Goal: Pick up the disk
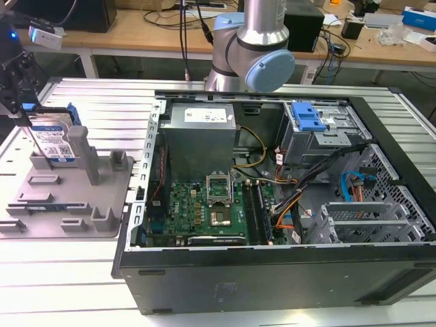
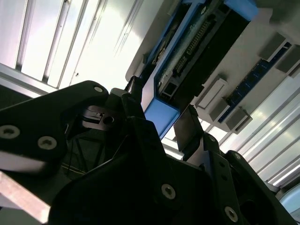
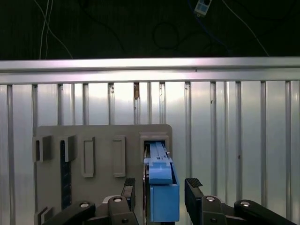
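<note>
My fingers are reaching down over the upper corner of the disk, on both sides of its blue bar, so my gripper should close on the disk.
The disk (image 1: 52,142) stands on edge in a slot at the back of the grey holder (image 1: 75,204), on the exterior view's left, its label facing the camera. My gripper (image 1: 24,109) hangs over its upper corner. In both wrist views the black fingers (image 3: 193,185) straddle the disk's blue rail (image 3: 161,197). A thin gap shows on each side, so the gripper (image 3: 161,186) is open around the disk. The second wrist view shows the disk's connector edge (image 2: 197,42) running away from the gripper (image 2: 161,110), with the holder (image 2: 262,75) behind it.
An open computer case (image 1: 272,272) takes up the middle and the exterior view's right, with a blue drive-bay bracket (image 1: 306,117) inside. The arm's base (image 1: 252,48) rises behind it. Upright posts (image 1: 80,146) of the holder stand beside the disk. The ribbed metal table (image 3: 243,131) lies underneath.
</note>
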`<action>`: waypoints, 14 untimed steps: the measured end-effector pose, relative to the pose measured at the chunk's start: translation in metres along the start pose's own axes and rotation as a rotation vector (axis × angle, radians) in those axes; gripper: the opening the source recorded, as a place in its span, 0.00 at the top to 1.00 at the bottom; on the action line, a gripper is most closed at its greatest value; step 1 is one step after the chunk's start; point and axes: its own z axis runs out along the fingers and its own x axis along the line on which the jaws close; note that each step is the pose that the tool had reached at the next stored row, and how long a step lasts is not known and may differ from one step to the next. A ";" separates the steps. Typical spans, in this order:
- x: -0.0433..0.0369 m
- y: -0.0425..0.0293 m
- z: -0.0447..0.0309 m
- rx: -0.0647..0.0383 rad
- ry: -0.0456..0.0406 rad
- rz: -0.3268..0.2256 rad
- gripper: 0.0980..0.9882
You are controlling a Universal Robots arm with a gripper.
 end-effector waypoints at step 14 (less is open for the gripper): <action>0.0000 0.0000 0.0071 0.000 0.0001 0.000 0.50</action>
